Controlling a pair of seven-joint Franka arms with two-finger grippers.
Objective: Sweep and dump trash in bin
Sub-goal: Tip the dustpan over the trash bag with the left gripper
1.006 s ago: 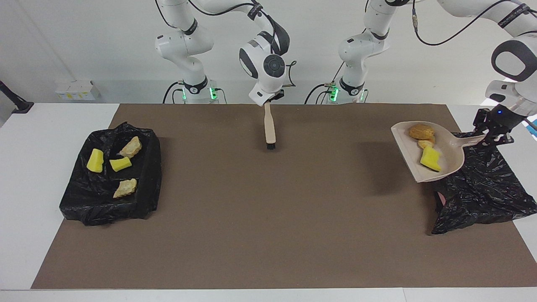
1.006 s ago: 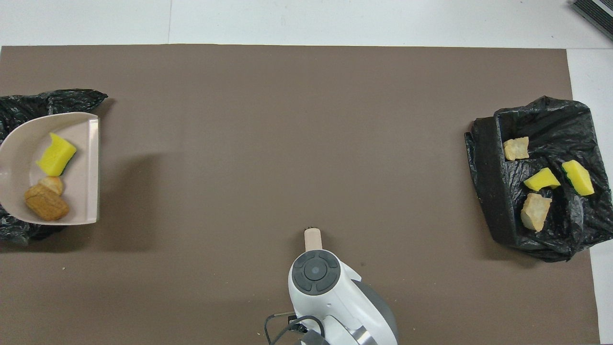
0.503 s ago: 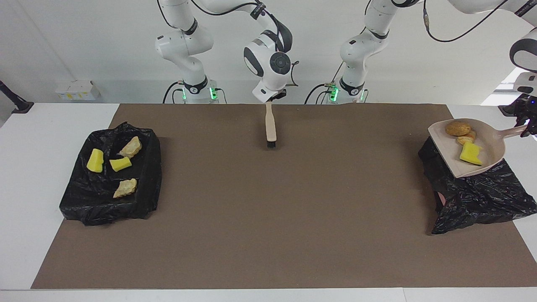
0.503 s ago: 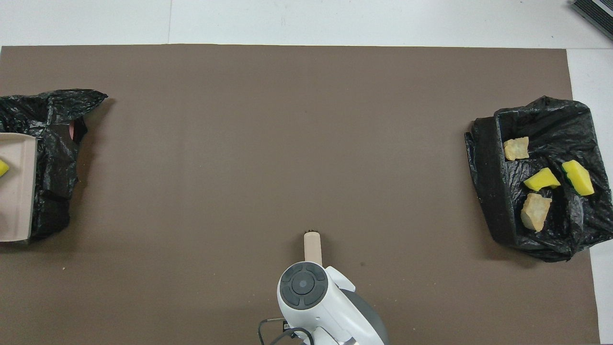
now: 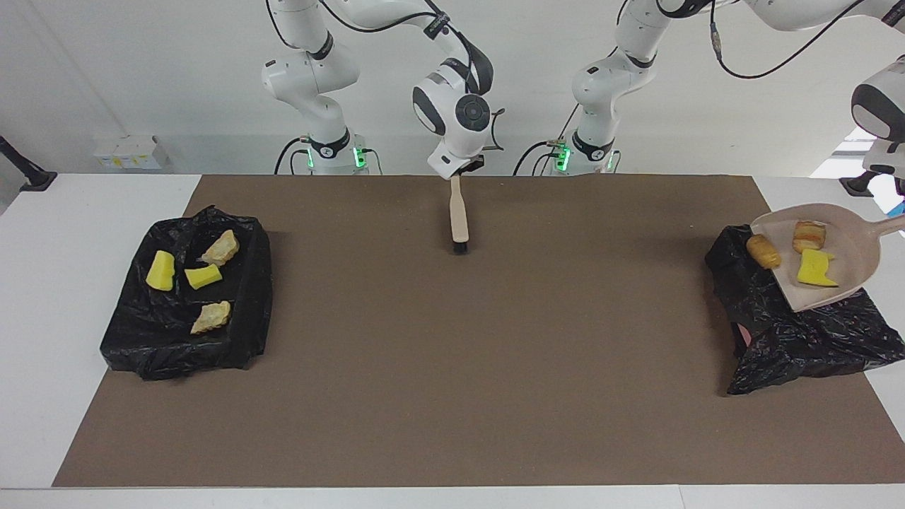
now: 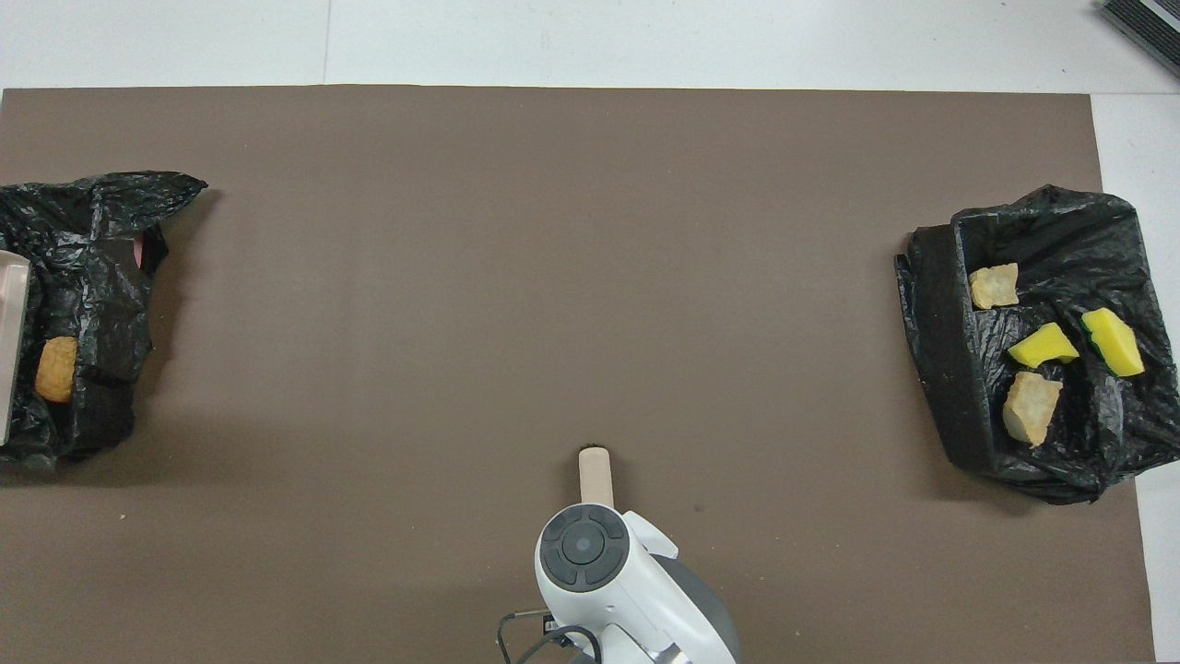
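Observation:
The brush head stands over the brown mat and the brush would lie flat, so it is now time for my right gripper to open.
My left arm's wrist (image 5: 880,113) shows at the frame edge, and its gripper lies past that edge. It holds the beige dustpan (image 5: 852,240) by the handle, tilted over the black bag-lined bin (image 5: 799,339) at the left arm's end. One brown piece of trash (image 5: 763,251) is slipping off the pan's lip onto the bag (image 6: 92,277). It shows in the overhead view as well (image 6: 56,369). A bread piece (image 5: 809,235) and a yellow sponge chunk (image 5: 815,268) lie on the pan. My right gripper (image 5: 454,173) is shut on the brush (image 5: 459,215), which rests bristles down on the mat near its robot-side edge.
A second black-lined bin (image 5: 184,332) sits at the right arm's end of the table. It holds several trash bits, among them a yellow chunk (image 5: 160,271) and a tan piece (image 5: 211,317). The brown mat (image 5: 452,367) covers most of the table.
The left arm carried the dustpan out over the bin at its end and tipped it, and the brown piece slid to the lip. The right arm and brush shifted only slightly.

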